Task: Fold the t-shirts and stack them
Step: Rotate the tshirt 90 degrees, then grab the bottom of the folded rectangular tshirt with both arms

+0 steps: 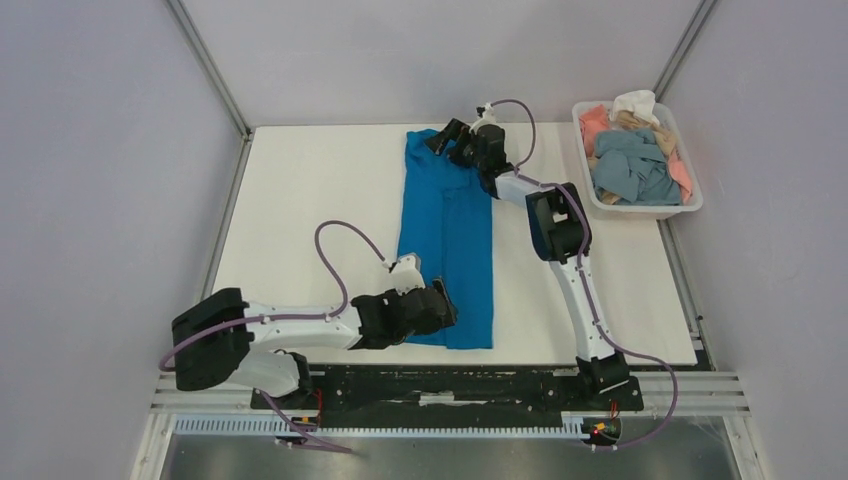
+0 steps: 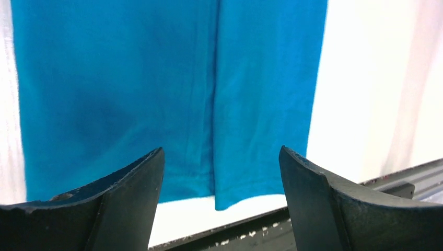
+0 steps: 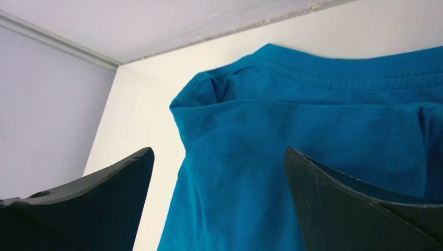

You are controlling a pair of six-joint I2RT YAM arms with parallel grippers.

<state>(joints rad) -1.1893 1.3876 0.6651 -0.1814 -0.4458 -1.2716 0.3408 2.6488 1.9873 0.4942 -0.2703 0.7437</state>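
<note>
Next, my left gripper grabs the bright blue t-shirt at the outer corner of its near hem (image 1: 410,341), to fold the t-shirt toward its collar (image 1: 437,132).
A bright blue t-shirt (image 1: 447,235) lies on the white table, folded lengthwise into a long narrow strip, collar at the far end. My left gripper (image 1: 447,303) is open and empty above its near hem; in the left wrist view the hem (image 2: 209,104) shows between the open fingers. My right gripper (image 1: 443,139) is open and empty above the collar end; in the right wrist view the collar and folded shoulder (image 3: 313,120) lie below it. Grey-blue, salmon pink, tan and white shirts (image 1: 632,160) are heaped in the tray.
A white plastic tray (image 1: 645,209) stands at the far right of the table (image 1: 320,200). Grey walls with metal frame posts enclose the table on three sides. A black rail (image 1: 450,385) runs along the near edge by the arm bases.
</note>
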